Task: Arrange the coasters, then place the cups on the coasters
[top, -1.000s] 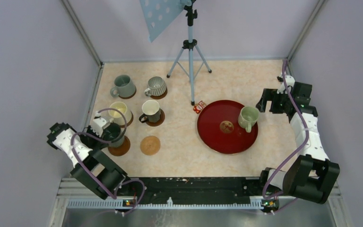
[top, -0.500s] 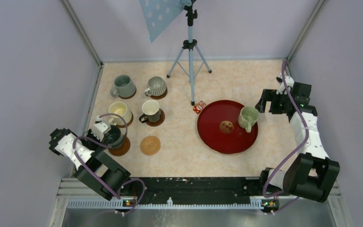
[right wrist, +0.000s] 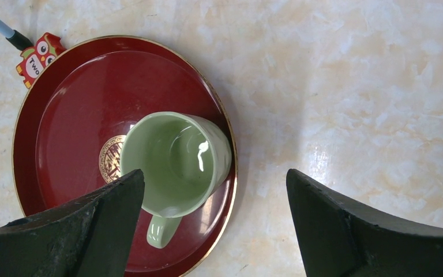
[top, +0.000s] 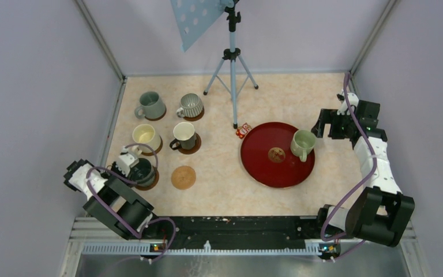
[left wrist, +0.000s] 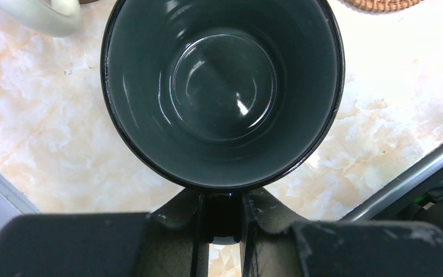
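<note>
The dark teal cup (top: 142, 171) would rest on the dark coaster, so my left gripper needs to open now.
My left gripper (top: 128, 165) is shut on the handle of the dark teal cup (top: 142, 171), which stands upright over a dark coaster (top: 149, 183). In the left wrist view the fingers (left wrist: 199, 228) pinch the handle just below the teal cup's rim (left wrist: 222, 92). An empty light coaster (top: 183, 177) lies to its right. Behind it, the grey-green cup (top: 150, 105), ribbed grey cup (top: 190, 105), cream cup (top: 145, 135) and white cup (top: 184, 134) stand on coasters. The pale green cup (top: 303, 143) stands on the red tray (top: 265, 167). My right gripper (top: 322, 128) hangs open just right of it, with the pale green cup (right wrist: 176, 161) by its left finger.
A tripod (top: 231, 69) stands at the back centre, with a small owl tag (top: 243, 131) by its front foot. The enclosure walls run close on both sides. The tray's right rim (right wrist: 231, 173) lies between my open right fingers.
My left gripper has lowered the teal cup a little over the dark coaster. The right arm has not moved.
</note>
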Available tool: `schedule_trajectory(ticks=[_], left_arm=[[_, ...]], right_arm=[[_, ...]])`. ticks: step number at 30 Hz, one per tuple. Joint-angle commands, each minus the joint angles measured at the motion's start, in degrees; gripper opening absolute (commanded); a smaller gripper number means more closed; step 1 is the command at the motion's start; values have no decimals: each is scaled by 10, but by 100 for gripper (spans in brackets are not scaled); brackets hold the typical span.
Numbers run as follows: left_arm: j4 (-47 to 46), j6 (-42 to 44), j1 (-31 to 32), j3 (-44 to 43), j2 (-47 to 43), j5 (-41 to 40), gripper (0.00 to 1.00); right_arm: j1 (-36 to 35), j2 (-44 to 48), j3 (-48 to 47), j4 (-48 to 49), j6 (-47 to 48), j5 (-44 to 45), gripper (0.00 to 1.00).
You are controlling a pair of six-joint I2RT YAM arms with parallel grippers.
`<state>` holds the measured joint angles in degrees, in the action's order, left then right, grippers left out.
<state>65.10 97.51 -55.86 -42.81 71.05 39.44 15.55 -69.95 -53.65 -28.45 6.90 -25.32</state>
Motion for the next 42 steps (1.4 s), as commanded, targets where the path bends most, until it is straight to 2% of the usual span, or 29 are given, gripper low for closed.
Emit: schedule_trajectory(ticks=[1, 4, 6, 14, 20, 25, 26, 37, 42], left_arm=[[-15, 12, -3, 0, 0, 44, 0], [-17, 15, -3, 3, 2, 42, 5], [-18, 16, -3, 6, 3, 39, 12], [-7, 22, -3, 1, 19, 28, 32], [4, 12, -3, -20, 38, 18, 57], [34, 23, -4, -40, 29, 11, 95], [36, 24, -3, -42, 22, 9, 98], [114, 48, -3, -84, 4, -13, 99], [158, 51, -3, -127, -17, 16, 99]], right_arm=[[3, -3, -20, 6, 5, -11, 91], [3, -3, -21, 7, 5, -11, 91], [4, -3, -20, 7, 4, -10, 91], [3, -3, -20, 7, 4, -10, 91], [4, -3, -20, 6, 4, -10, 91], [3, -2, -20, 6, 5, -10, 91], [3, -2, -21, 6, 5, -11, 91], [3, -1, -22, 2, 6, -15, 91], [3, -1, -22, 2, 5, -19, 91]])
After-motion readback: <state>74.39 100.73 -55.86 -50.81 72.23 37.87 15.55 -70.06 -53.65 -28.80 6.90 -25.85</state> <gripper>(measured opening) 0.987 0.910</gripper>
